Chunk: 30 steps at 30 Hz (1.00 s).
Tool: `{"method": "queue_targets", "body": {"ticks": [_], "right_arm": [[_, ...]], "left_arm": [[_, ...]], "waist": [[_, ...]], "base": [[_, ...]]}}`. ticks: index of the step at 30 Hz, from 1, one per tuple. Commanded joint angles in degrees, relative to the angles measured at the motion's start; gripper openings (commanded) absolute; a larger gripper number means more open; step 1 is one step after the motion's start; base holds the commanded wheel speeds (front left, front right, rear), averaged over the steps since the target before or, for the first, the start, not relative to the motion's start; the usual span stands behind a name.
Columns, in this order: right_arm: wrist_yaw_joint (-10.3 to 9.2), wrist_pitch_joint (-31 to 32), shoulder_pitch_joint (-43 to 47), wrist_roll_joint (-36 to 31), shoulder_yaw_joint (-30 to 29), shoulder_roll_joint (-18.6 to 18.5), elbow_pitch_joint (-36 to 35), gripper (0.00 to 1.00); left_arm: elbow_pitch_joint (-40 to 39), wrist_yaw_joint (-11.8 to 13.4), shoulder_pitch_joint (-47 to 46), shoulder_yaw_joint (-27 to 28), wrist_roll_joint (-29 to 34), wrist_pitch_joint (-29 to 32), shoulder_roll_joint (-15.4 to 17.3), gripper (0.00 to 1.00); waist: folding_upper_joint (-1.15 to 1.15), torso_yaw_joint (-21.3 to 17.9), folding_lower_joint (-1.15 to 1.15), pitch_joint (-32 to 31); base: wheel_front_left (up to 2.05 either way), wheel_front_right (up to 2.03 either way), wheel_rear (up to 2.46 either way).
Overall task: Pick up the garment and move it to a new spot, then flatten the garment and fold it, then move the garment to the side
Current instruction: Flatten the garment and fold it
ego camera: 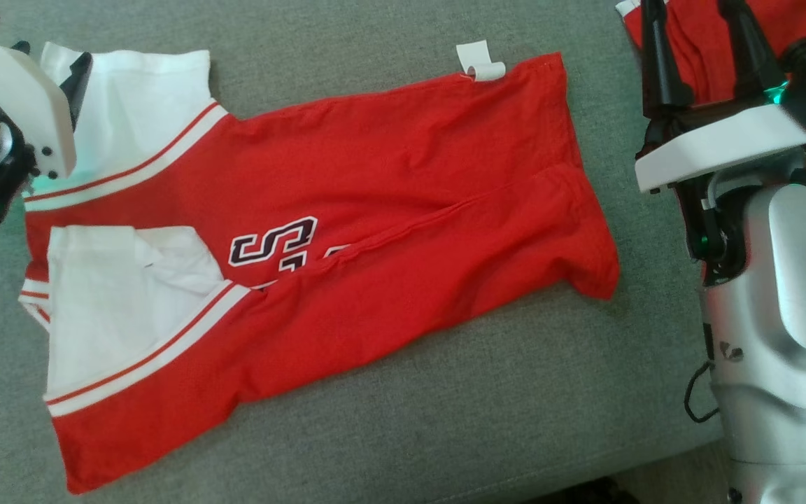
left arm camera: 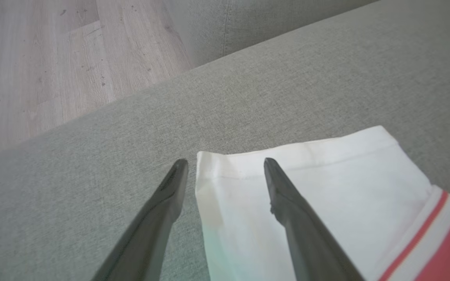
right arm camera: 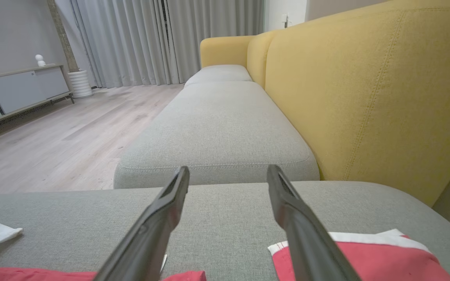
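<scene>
The left gripper will next grab the upper white sleeve by its hem edge (ego camera: 60, 52), to fold the garment (ego camera: 389, 182) lengthwise.
A red garment (ego camera: 389, 182) with white sleeves, red-and-white stripes and dark lettering lies spread on the grey cushion (ego camera: 445, 392), its near long side folded in toward the middle. My left gripper (left arm camera: 225, 164) is open above the far white sleeve (left arm camera: 326, 195), one finger over the sleeve's corner and the other over bare cushion. In the head view its white housing (ego camera: 18, 91) is at the upper left, over that sleeve (ego camera: 144, 105). Off the garment's right end, my right gripper (ego camera: 690, 10) hovers open and holds nothing, also seen as the open gripper (right arm camera: 228, 171) above the cushion.
A second red piece with white trim (ego camera: 795, 35) lies at the back right, under the right gripper (right arm camera: 365, 253). A white label (ego camera: 481, 64) sticks out of the garment's far edge. The yellow sofa back (right arm camera: 365, 97) rises to the right, and wooden floor (left arm camera: 33, 58) lies beyond the cushion edge.
</scene>
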Motion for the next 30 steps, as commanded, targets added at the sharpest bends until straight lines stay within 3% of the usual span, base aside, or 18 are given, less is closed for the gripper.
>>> {"method": "queue_targets", "body": {"ticks": [1,9,19,20,21,25,30], "right_arm": [[0.39,-0.5,-1.4,0.4,1.0,0.2,-2.0,1.0],[0.39,-0.3,-1.9,0.5,1.1,0.2,-3.1,1.0],[0.39,0.0,-2.3,-0.1,1.1,0.3,-3.6,1.0],[0.39,0.1,-2.3,-0.2,1.1,0.3,-3.7,1.0],[0.39,0.2,-2.3,-0.3,0.9,0.3,-3.7,1.0],[0.39,1.0,-2.9,-0.5,0.0,-0.5,-3.6,1.0],[0.39,2.4,-4.5,-0.6,-1.7,-2.5,-2.9,1.0]], "left_arm": [[-0.8,0.1,-3.8,0.7,-0.5,0.3,3.8,1.0],[3.2,0.1,-7.5,-5.1,-2.5,2.6,4.9,1.0],[7.1,0.1,-8.6,-7.3,-6.2,4.4,4.8,1.0],[7.3,0.1,-8.5,-7.5,-6.9,4.8,4.6,0.76],[7.3,0.1,-8.5,-7.7,-7.7,5.0,4.3,0.0],[6.8,0.1,-8.7,-7.4,-10.9,3.6,3.0,0.0],[4.8,0.1,-9.7,-7.3,-12.2,-3.8,1.7,0.0]], "waist": [[0.0,-0.3,0.0,0.6],[0.0,-0.9,0.0,2.4],[0.0,-0.9,0.0,3.1],[0.0,-0.8,0.0,3.1],[0.0,-0.7,0.0,3.1],[0.0,0.4,0.0,2.8],[0.0,2.3,0.0,1.3]], "base": [[0.0,0.0,0.0],[0.0,0.0,0.0],[0.0,0.0,0.0],[0.0,0.0,0.0],[0.0,0.0,0.0],[0.0,0.0,0.0],[0.0,0.0,0.0]]}}
